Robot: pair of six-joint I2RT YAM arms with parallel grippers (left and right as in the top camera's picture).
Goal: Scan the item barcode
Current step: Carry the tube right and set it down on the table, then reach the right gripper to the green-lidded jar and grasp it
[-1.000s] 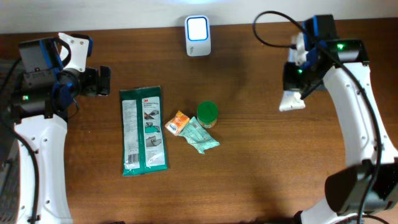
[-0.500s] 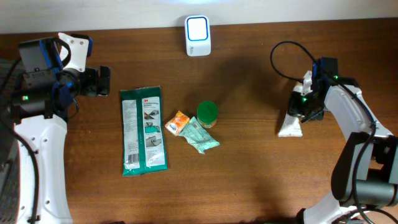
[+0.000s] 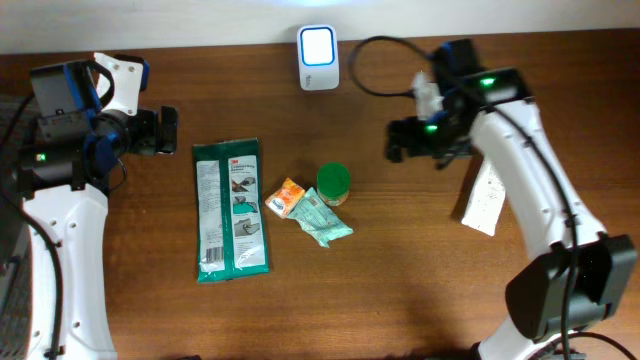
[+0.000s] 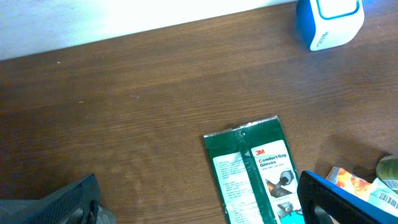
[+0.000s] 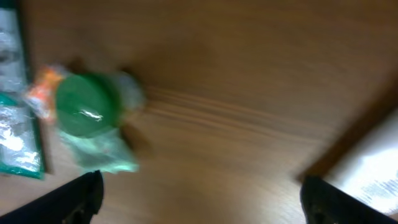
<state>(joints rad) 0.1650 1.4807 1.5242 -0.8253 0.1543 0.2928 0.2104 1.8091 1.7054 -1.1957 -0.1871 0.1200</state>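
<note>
My right gripper is about to grab the green-lidded jar by its green lid [image 3: 333, 180] [image 5: 87, 105]. The jar's body should stay uncovered so the barcode can be scanned.
The white-and-blue scanner [image 3: 318, 58] stands at the table's back edge and shows at the top right of the left wrist view as the scanner [image 4: 328, 22]. A white tube [image 3: 483, 198] lies loose on the wood at the right; its edge shows in the right wrist view as the white item [image 5: 373, 168]. No barcode is readable. My right gripper [image 3: 400, 140] hangs open and empty over bare wood, between the green-lidded jar [image 3: 333, 183] and the white item. My left gripper [image 3: 160, 131] stays open and empty at the far left, above the green glove packet [image 3: 232, 208].
An orange packet [image 3: 287, 196] and a teal pouch [image 3: 322, 218] lie against the jar. The right wrist view is blurred and shows the jar's green lid [image 5: 87, 106]. The glove packet [image 4: 255, 180] lies on the table.
The right gripper has opened and let go of the white item, which now lies on the table at the right. The right arm has swung left toward the middle. The left arm is still.
</note>
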